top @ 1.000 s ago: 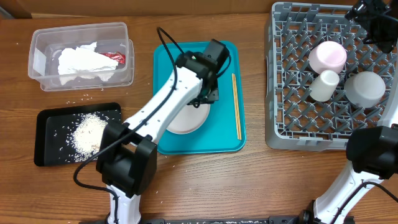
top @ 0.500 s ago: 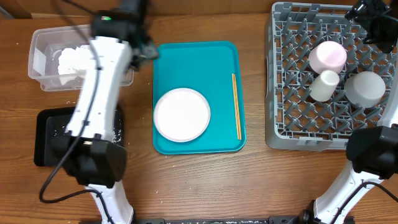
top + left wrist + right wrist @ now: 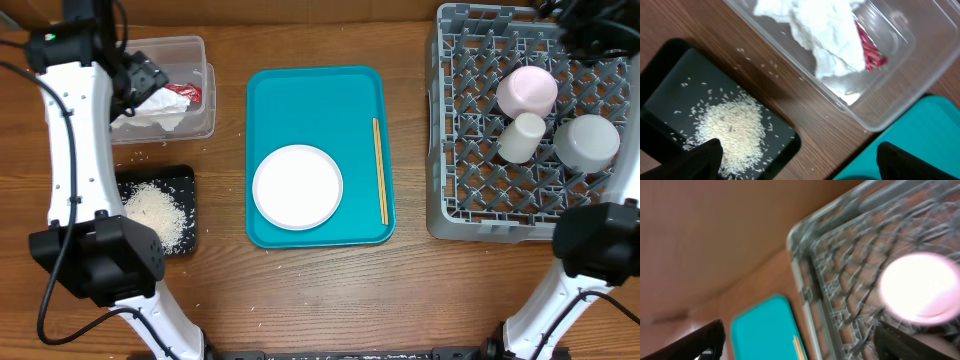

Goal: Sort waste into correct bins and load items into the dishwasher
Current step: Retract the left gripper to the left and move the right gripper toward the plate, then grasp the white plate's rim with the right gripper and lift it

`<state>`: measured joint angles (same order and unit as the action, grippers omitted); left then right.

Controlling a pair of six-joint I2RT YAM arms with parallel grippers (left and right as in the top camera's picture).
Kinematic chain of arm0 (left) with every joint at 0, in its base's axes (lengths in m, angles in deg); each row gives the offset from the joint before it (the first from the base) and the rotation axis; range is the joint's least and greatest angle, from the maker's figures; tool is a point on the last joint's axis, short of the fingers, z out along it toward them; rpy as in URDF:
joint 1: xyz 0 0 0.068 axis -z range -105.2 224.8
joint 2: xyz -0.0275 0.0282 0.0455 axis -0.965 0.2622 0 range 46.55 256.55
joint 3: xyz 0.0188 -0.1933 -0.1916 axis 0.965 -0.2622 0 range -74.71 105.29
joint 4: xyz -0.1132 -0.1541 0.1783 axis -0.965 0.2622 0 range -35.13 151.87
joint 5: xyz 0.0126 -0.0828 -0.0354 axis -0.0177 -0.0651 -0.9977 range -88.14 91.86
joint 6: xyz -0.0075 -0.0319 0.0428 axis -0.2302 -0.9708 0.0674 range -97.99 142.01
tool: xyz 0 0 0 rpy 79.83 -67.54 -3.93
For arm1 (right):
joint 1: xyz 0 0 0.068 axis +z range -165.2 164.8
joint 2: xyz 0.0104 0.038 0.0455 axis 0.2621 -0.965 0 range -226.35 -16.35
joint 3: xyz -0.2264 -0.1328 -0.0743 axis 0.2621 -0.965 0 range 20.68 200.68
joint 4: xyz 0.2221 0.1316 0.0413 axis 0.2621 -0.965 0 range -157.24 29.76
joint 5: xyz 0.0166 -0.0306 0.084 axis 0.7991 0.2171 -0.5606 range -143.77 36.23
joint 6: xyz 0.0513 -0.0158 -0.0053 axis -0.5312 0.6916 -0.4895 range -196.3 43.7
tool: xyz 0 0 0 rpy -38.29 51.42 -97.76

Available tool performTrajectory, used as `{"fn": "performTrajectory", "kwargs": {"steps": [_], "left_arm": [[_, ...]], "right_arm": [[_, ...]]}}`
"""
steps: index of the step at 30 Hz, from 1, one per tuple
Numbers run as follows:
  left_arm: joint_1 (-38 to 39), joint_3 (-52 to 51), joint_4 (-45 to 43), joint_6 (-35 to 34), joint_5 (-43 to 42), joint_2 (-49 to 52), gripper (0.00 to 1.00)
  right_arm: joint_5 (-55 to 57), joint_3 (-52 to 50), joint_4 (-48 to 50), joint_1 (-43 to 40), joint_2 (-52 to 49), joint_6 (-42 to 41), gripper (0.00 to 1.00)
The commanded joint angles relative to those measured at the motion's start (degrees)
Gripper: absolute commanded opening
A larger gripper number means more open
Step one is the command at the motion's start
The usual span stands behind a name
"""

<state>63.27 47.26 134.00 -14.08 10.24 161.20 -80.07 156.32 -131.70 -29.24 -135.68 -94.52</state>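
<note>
The right gripper pinches the white plate's rim [image 3: 339, 187] on the chopsticks side next, to load it on edge into the grey rack [image 3: 460, 130].
My left gripper [image 3: 140, 82] hangs open over the near edge of the clear tub [image 3: 190, 70], nothing between its fingers [image 3: 702, 159]. In the tub lie the crumpled white napkin [image 3: 822, 30] and the red wrapper [image 3: 868, 49]. Rice [image 3: 155, 210] is heaped in the black tray [image 3: 185, 182], with loose grains on the wood. A white plate [image 3: 297, 187] and chopsticks [image 3: 380, 170] lie on the teal tray [image 3: 320, 95]. The grey rack [image 3: 460, 130] holds a pink bowl [image 3: 528, 90], a white cup [image 3: 522, 137] and a grey bowl [image 3: 587, 142]. My right gripper [image 3: 800, 332] is open above the rack's far corner.
The right wrist view is blurred; it shows the rack's corner [image 3: 805, 245], the pink bowl [image 3: 920, 287] and the teal tray [image 3: 765, 330]. A brown wall runs behind the table. Both arm bases stand at the table's front edge.
My left arm swung from the plate on the teal tray leftward to the clear tub, and its gripper opened. The plate stays on the tray, shifted slightly. The right gripper moved a little.
</note>
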Motion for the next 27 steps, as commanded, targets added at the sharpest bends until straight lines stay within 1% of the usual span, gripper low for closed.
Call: {"fn": "performTrajectory", "kwargs": {"steps": [1,2,5,7,10,14,17,19,20,21,23,27], "left_arm": [[-1.79,1.03,0.15,-0.11,-0.5,-1.51,1.0],[-2.14,1.03,0.15,-0.11,-0.48,-1.51,1.0],[-2.47,1.03,0.15,-0.11,-0.48,-1.51,1.0],[-2.43,1.03,0.15,-0.11,-0.5,-1.51,1.0],[-2.27,1.03,0.15,-0.11,-0.5,-1.51,1.0],[-2.29,1.03,0.15,-0.11,-0.48,-1.51,1.0],[-2.29,1.03,0.15,-0.11,-0.5,-1.51,1.0],[-2.29,1.03,0.15,-0.11,-0.5,-1.51,1.0],[-2.29,1.03,0.15,-0.11,-0.5,-1.51,1.0],[-2.29,1.03,0.15,-0.11,-0.5,-1.51,1.0],[-2.29,1.03,0.15,-0.11,-0.5,-1.51,1.0],[-2.29,1.03,0.15,-0.11,-0.5,-1.51,1.0]], "right_arm": [[0.17,0.44,-3.06,8.98,-0.7,10.38,0.76],[3.41,0.46,-4.31,11.5,-1.01,10.93,0.69],[11.87,0.44,-6.62,18.45,-2.4,10.99,0.6],[15.85,0.44,-7.61,22.93,-4.02,10.99,0.57],[18.97,0.44,-9.01,29.22,-7.54,10.97,0.56],[19.21,0.44,-11.5,36.13,-13.46,10.99,0.56],[19.43,0.42,-13.22,39.15,-17.16,11.23,0.56],[19.39,0.39,-14.12,41.4,-20.35,11.26,0.53],[19.39,0.39,-14.6,42.12,-21.2,11.43,0.53],[19.17,0.39,-16.06,43.43,-22.75,13.53,0.53],[19.21,0.37,-17.92,44.61,-23.93,15.5,0.53],[19.23,-0.09,-19.37,46.31,-25.7,15.72,0.53]]}}
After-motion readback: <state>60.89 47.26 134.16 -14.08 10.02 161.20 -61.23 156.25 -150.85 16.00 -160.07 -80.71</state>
